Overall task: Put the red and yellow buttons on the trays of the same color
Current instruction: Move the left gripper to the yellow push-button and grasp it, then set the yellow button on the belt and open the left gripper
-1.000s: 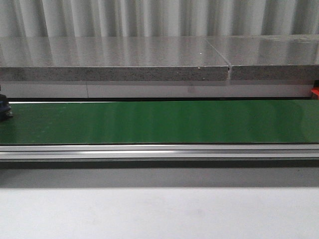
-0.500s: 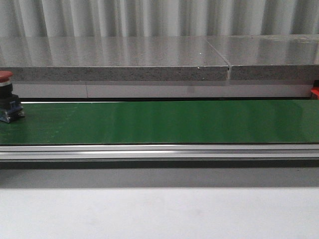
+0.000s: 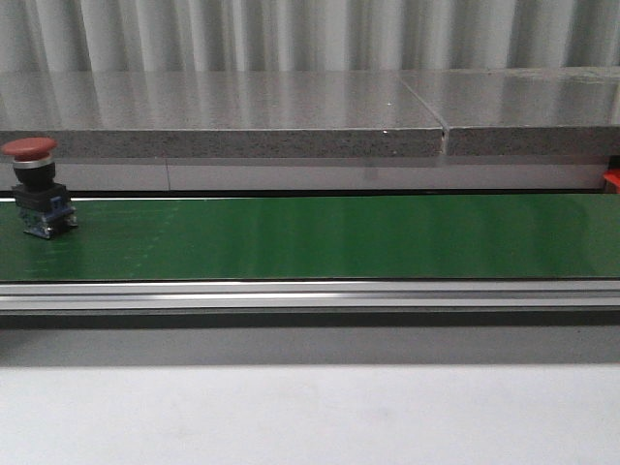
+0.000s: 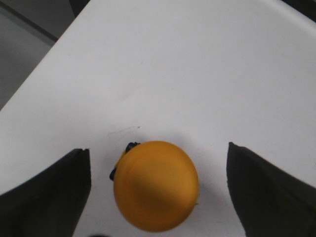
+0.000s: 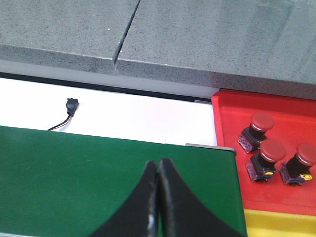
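My open fingers are on either side of the cap, so my left gripper should close now. Closing now would hold the yellow cap [image 4: 156, 186].
A red button [image 3: 34, 187] with a black and blue base stands upright at the far left of the green belt [image 3: 320, 237] in the front view. In the left wrist view a yellow button [image 4: 156, 186] stands on a white surface [image 4: 163, 74], between the wide-open fingers of my left gripper [image 4: 158, 190], which do not touch it. My right gripper [image 5: 158, 165] is shut with nothing in it, over the belt's end [image 5: 74, 173]. Beside it lies the red tray [image 5: 232, 118] holding three red buttons [image 5: 270, 150]. A corner of the yellow tray [image 5: 279, 223] shows next to it.
A grey stone ledge [image 3: 223, 116] runs behind the belt, and an aluminium rail [image 3: 310, 294] along its front. A small black connector with wires [image 5: 70, 106] lies on the white strip behind the belt. A red corner [image 3: 612, 180] shows at the front view's right edge.
The red button has come into view at the left edge and travelled rightward along the belt. At first only its base peeked in; now it shows whole.
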Robot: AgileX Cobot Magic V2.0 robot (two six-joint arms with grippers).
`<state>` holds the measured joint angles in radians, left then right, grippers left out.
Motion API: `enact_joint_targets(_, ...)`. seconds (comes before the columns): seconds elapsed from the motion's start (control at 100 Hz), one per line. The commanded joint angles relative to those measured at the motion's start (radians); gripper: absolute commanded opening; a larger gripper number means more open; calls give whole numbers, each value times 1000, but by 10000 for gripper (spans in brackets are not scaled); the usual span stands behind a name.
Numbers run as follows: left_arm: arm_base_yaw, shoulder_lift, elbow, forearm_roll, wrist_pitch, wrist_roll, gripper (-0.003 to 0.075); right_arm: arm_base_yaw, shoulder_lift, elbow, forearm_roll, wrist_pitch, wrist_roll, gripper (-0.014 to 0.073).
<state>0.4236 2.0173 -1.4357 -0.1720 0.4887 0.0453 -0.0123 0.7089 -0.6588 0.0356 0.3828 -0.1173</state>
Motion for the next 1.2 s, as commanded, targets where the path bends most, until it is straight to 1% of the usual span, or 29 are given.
enact_joint_targets(0.0,2,-41,-41,-4,-45,-1,542,0,-8,-37,4,-68,-3,-68)
enact_joint_targets(0.08,2,-35,-44,-4,-45,-1,530,0,-8,-37,4,-68,-3,-68)
enact_joint_targets(0.15,2,-33,-44,-1,-39,-1,467,0,-8,-37,4,-68,-3,-68)
enact_joint_targets(0.2,2,-33,-44,2,-36,-1,394,0,-8,-37,4,-68,-3,-68)
enact_joint_targets(0.32,2,-35,-44,6,-34,-1,167,0,-8,-37,4,-68,-3,-68)
enact_joint_targets(0.34,2,-35,-44,6,-32,-1,144,0,-8,-37,4,-68,-3,-68)
enact_joint_targets(0.39,2,-39,-48,6,-16,-1,55,0,-8,-37,4,-68,-3,-68)
enact_joint_targets(0.45,2,-49,-52,6,4,-1,-20,0,-8,-37,4,-68,-3,-68)
enact_joint_targets(0.56,2,-83,-58,3,31,-1,-21,0,-8,-37,4,-68,-3,-68)
enact_joint_targets(0.69,2,-160,-58,-82,53,-1,-21,0,-8,-37,4,-68,-3,-68)
enact_joint_targets(0.78,-2,-224,-56,-119,108,-1,-21,0,-8,-37,4,-68,-3,-68)
enact_joint_targets(0.87,-8,-288,-44,-119,153,-1,-21,0,-8,-37,4,-68,-3,-68)
enact_joint_targets(1.01,-20,-394,32,-119,136,-1,-21,0,-8,-37,4,-68,-3,-68)
enact_joint_targets(1.13,-39,-490,143,-114,129,-1,-21,0,-8,-37,4,-68,-3,-68)
enact_joint_targets(1.19,-51,-534,198,-114,103,-1,-21,0,-8,-37,4,-68,-3,-68)
